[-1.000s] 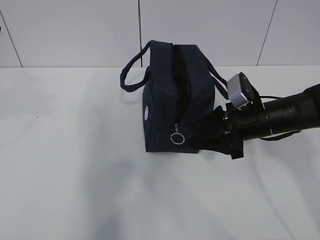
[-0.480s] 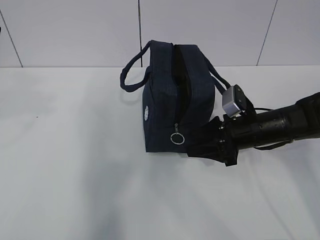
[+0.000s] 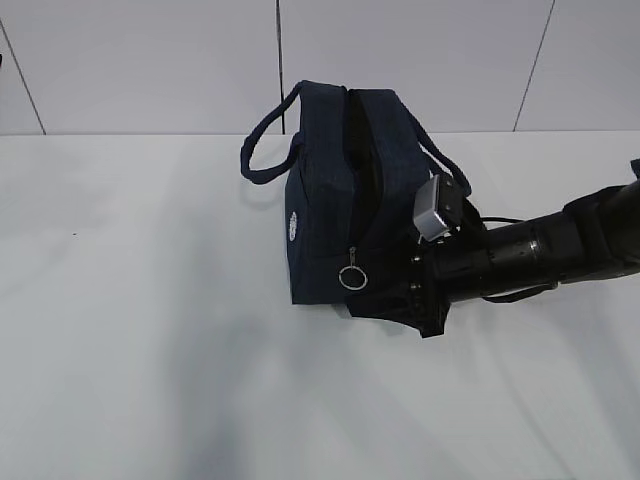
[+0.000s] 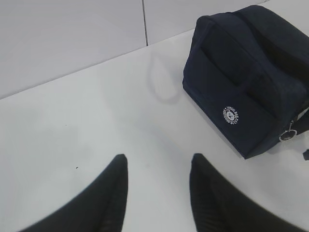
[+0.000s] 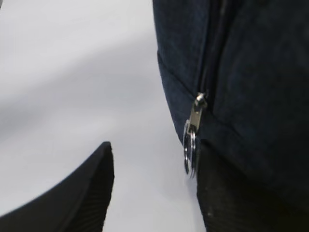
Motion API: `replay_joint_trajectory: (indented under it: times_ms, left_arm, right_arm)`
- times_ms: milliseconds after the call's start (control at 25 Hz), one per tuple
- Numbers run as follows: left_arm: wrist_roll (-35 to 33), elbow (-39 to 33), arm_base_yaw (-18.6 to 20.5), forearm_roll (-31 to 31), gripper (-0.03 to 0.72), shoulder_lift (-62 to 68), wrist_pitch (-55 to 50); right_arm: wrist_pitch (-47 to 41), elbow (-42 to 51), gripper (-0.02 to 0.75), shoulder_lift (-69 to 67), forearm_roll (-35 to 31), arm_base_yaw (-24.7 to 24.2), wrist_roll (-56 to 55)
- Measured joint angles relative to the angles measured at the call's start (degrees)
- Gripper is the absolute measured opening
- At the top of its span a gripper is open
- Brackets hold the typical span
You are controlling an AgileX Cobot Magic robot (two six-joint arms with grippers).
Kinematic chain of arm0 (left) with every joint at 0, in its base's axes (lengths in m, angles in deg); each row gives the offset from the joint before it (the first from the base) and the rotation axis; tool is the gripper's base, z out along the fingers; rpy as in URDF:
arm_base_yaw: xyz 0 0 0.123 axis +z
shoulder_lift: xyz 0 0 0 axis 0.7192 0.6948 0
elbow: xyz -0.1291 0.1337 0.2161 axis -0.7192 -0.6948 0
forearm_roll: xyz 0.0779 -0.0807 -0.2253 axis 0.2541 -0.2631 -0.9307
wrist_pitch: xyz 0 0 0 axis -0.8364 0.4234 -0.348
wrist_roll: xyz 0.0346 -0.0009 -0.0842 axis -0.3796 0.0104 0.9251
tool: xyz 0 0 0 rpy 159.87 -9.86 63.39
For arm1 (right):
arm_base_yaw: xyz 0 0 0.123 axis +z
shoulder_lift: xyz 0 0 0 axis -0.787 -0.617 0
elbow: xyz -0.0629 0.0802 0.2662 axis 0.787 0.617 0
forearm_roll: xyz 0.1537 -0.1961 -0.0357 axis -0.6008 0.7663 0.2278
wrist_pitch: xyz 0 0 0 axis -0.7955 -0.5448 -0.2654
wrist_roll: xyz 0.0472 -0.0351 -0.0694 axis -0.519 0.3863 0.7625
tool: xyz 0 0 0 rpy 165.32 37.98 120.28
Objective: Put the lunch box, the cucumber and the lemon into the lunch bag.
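Note:
My right gripper grabs the zipper by its silver ring pull [image 3: 352, 279] next, to close the lunch bag [image 3: 325, 215] now that nothing is left on the table to pack.
The dark navy lunch bag [image 3: 325, 215] stands on the white table with its two loop handles out to the sides. Its zipper runs down the near end to a silver ring pull [image 3: 352, 279] low on that end. My right gripper [image 5: 153, 145] is open at the bag's near right corner. The ring pull [image 5: 189, 153] hangs just inside its right finger, against the bag [image 5: 251, 72]. My left gripper [image 4: 158, 156] hovers open over bare table, left of the bag [image 4: 241, 87], holding nothing. The lunch box, the cucumber and the lemon are out of view.
The white table [image 3: 150, 330] runs back to a pale tiled wall [image 3: 150, 60]. My right arm [image 3: 530, 255] reaches in from the right edge, low over the table. A tiny dark speck [image 3: 74, 235] lies at the far left.
My right arm has slid left and a little lower along the bag's near right corner, bringing the gripper up to the ring pull. The bag has not moved.

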Motion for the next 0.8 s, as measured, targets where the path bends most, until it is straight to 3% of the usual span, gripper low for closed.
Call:
replay_joint_trajectory:
  times_ms: [200,480,800]
  left_arm:
    - [0.0,0.0,0.0,0.0,0.308,0.0,0.0]
    - [0.0,0.0,0.0,0.1,0.308,0.0,0.0]
    - [0.0,0.0,0.0,0.1,0.308,0.0,0.0]
  right_arm:
    - [0.6,0.0,0.413,-0.1,-4.6,0.5,1.8]
    - [-0.2,0.0,0.412,-2.7,-5.9,0.9,2.2]
    - [-2.6,-0.1,0.327,-3.2,-9.2,0.9,2.2]
